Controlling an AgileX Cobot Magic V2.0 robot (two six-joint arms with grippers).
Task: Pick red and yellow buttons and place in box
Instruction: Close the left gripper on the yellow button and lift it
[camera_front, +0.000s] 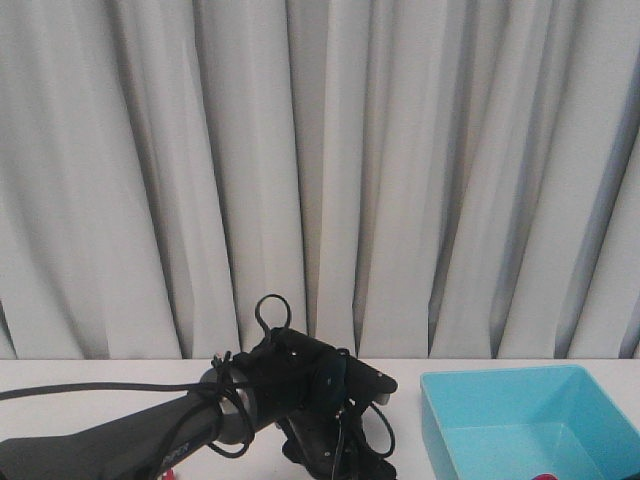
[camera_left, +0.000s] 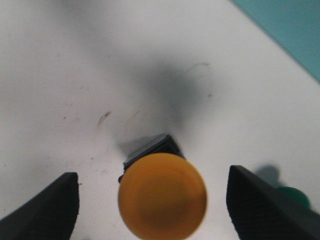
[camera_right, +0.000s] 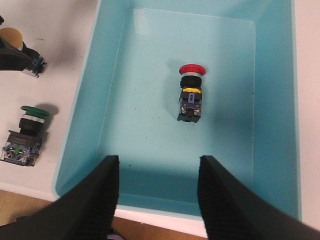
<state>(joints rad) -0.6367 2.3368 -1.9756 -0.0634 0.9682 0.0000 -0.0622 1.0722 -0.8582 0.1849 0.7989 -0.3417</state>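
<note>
My left gripper needs to go lower before it closes on the button, because its fingers stop above the dark body (camera_left: 156, 148) under the orange cap (camera_left: 162, 196) in the left wrist view.
The yellow-orange button (camera_left: 162, 196) stands on the white table between the two fingers (camera_left: 50, 210) of my left gripper (camera_left: 152, 174). The gripper is open, with a gap on each side of the cap. The same button shows in the right wrist view (camera_right: 11, 37). The red button (camera_right: 191, 92) lies on its side inside the turquoise box (camera_right: 85, 100). My right gripper (camera_right: 159, 160) hovers open and empty above the box's near wall. In the front view the left gripper (camera_front: 335, 450) points down beside the box (camera_front: 470, 400); a bit of red (camera_front: 545, 477) shows inside the box.
A green-capped button (camera_right: 25, 132) lies on the table beside the box and close to the yellow one; its cap peeks out by my left gripper's finger (camera_left: 295, 195). The table's front edge (camera_right: 150, 217) runs just below the box. Grey curtains hang behind.
</note>
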